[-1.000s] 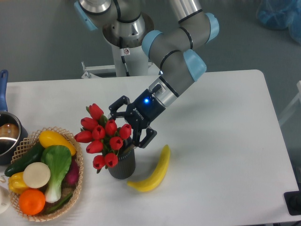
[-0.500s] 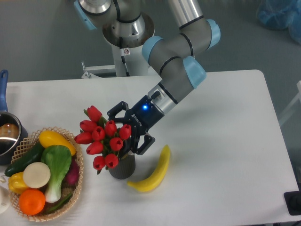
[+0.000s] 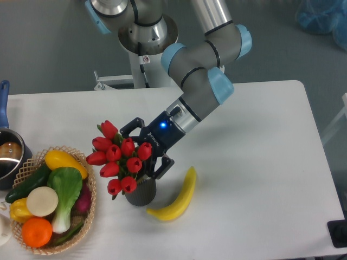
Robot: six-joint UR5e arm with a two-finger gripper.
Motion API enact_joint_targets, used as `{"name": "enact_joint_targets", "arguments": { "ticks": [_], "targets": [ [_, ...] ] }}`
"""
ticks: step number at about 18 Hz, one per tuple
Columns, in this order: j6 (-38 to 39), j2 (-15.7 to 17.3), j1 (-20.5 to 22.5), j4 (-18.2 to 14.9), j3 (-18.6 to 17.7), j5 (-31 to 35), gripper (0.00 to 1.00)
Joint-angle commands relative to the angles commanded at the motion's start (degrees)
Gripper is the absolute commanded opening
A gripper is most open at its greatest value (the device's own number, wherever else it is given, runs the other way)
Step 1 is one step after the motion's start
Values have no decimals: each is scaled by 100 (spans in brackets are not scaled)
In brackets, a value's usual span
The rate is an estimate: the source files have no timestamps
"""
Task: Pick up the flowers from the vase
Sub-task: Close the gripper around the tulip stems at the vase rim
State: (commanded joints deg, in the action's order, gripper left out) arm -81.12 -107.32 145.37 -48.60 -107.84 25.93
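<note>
The flowers [image 3: 119, 157] need to come up out of the vase [image 3: 141, 190], so my gripper should grab them by their stems under the red buds next.
The flowers [image 3: 119, 157], a bunch of red tulip buds with green leaves, stand in the vase [image 3: 141, 190], a short dark ribbed cylinder on the white table. My gripper [image 3: 142, 150] reaches in from the right at bud height, just above the vase's mouth. Its dark fingers [image 3: 130, 127] are spread on either side of the bunch's right part. The buds hide the stems and the lower fingertip, so I cannot see any contact with the stems.
A yellow banana [image 3: 176, 197] lies right of the vase. A woven basket [image 3: 89, 214] of vegetables and fruit stands to the left. A pot [image 3: 8, 154] with a blue handle sits at the left edge.
My gripper has slid left and slightly down, further into the bunch of tulips. The flowers and vase have not visibly moved.
</note>
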Motion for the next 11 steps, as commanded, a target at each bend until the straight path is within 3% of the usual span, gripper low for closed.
{"name": "enact_joint_targets", "arguments": {
  "ticks": [2, 8, 11],
  "targets": [
    [70, 9, 0, 0, -9, 9, 78],
    [114, 18, 0, 0, -9, 0, 62],
    [114, 9, 0, 0, -9, 0, 59]
  ]
}}
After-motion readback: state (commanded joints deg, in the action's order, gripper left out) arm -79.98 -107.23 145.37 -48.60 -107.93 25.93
